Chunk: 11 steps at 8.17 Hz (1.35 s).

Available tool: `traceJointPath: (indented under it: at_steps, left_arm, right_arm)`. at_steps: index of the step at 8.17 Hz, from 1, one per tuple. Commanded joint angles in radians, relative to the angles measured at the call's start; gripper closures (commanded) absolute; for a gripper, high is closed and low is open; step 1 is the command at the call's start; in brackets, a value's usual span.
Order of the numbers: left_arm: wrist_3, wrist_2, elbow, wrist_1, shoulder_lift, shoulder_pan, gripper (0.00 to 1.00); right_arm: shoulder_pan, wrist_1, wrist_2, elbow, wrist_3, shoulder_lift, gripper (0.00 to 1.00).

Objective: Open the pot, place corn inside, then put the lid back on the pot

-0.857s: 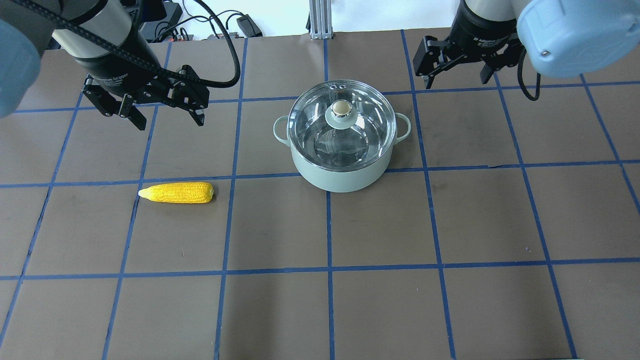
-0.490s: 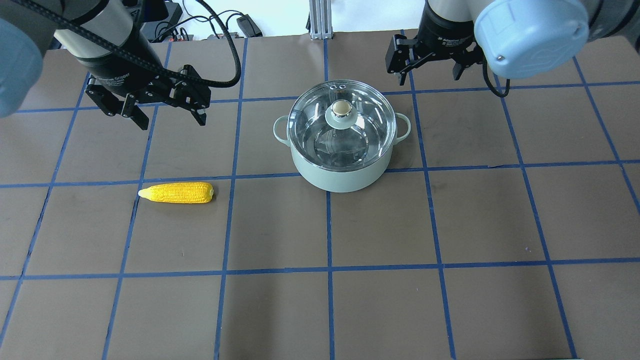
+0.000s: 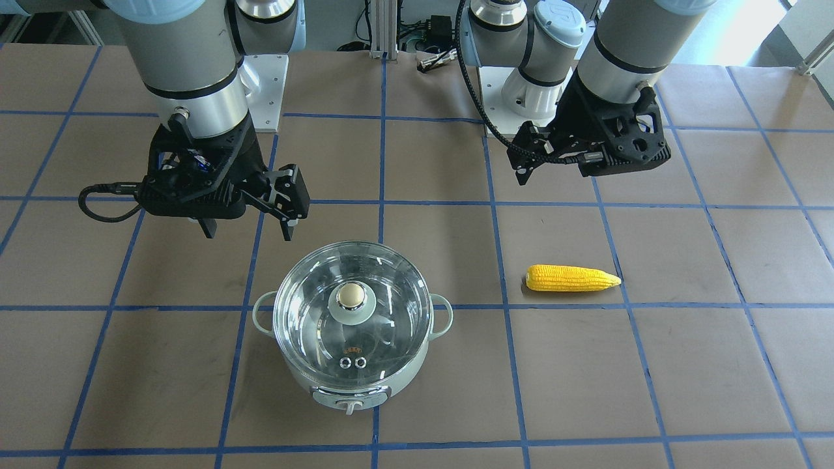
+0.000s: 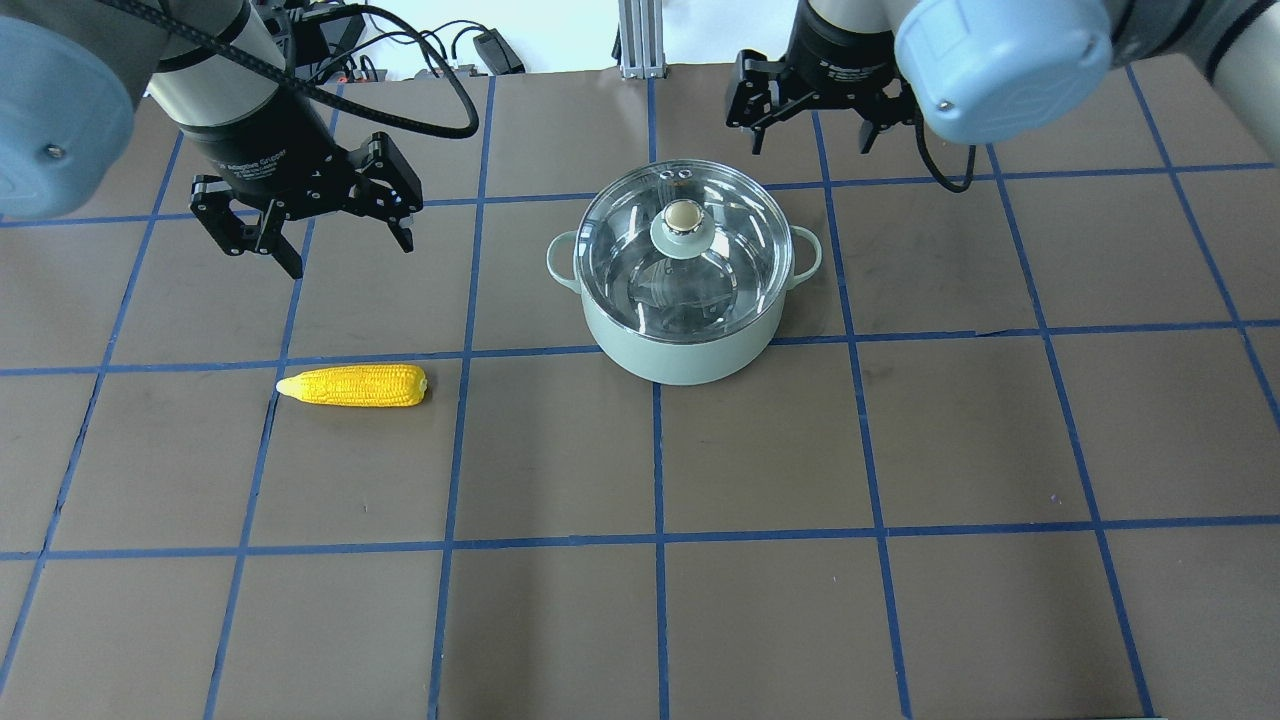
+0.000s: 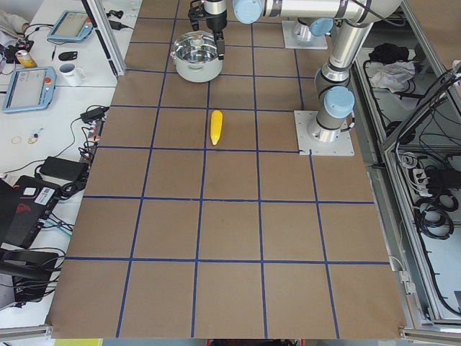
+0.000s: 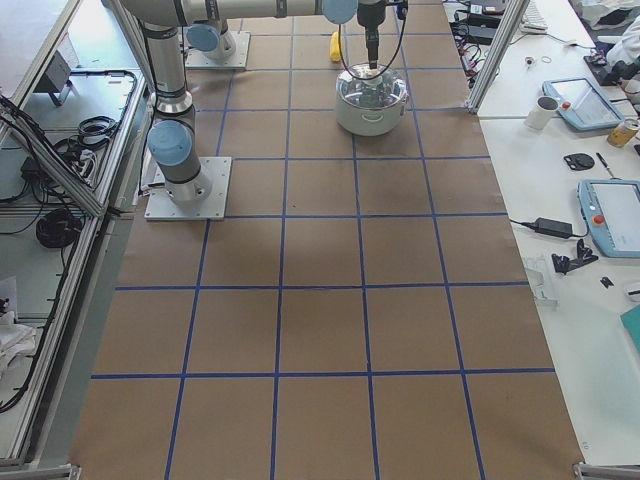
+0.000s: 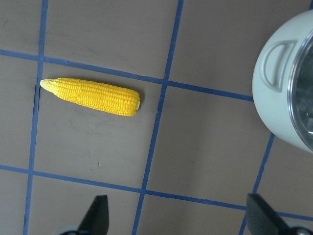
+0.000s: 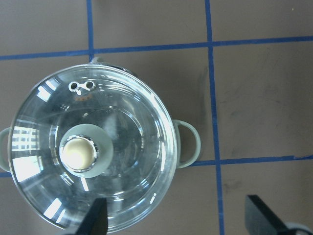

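Note:
I need to take hold of the corn (image 3: 541, 278) around its middle with my left gripper next. Then the corn can go inside the pot (image 3: 352, 332).
The mint-green pot (image 4: 685, 350) stands mid-table with the glass lid (image 4: 620, 260) on it, its beige-topped knob (image 4: 682, 220) upright. The corn (image 4: 352, 386) lies flat on the table to the pot's left, pointed end away from the pot. My left gripper (image 4: 350, 250) is open and empty, hovering behind the corn; its wrist view shows the corn (image 7: 90, 96) and the pot's side handle (image 7: 275, 68). My right gripper (image 4: 812, 145) is open and empty, hovering just behind the pot's right rear; its wrist view looks down on the lid (image 8: 137, 122).
The table is brown with a blue tape grid. Cables (image 4: 440, 60) and a metal post (image 4: 635, 40) sit at the far edge. In the exterior right view, a side bench carries tablets (image 6: 612, 215) and a mug (image 6: 545, 108).
My right gripper has moved left along the far edge, from the right of the pot to just behind it. My left gripper has turned slightly and stayed near the same spot.

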Motion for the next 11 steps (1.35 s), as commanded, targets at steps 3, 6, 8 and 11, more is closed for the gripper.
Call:
traceJointPath:
  at_steps: [3, 6, 8, 11]
  left_arm:
    - [-0.164, 0.062, -0.008, 0.065, -0.093, 0.167, 0.0]
    - [-0.578, 0.061, -0.078, 0.083, -0.095, 0.233, 0.0]
    - [-0.943, 0.054, -0.17, 0.161, -0.095, 0.237, 0.0]
    - [-1.047, 0.0, -0.277, 0.361, -0.114, 0.238, 0.0]
  right_arm:
    - [0.133, -0.119, 0.0, -0.116, 0.178, 0.197, 0.0]
    - [0.169, -0.207, -0.021, -0.067, 0.166, 0.269, 0.01]
    - [0.167, -0.251, -0.07, -0.004, 0.146, 0.271, 0.02]
    - [0.169, -0.251, -0.059, 0.002, 0.16, 0.271, 0.05]
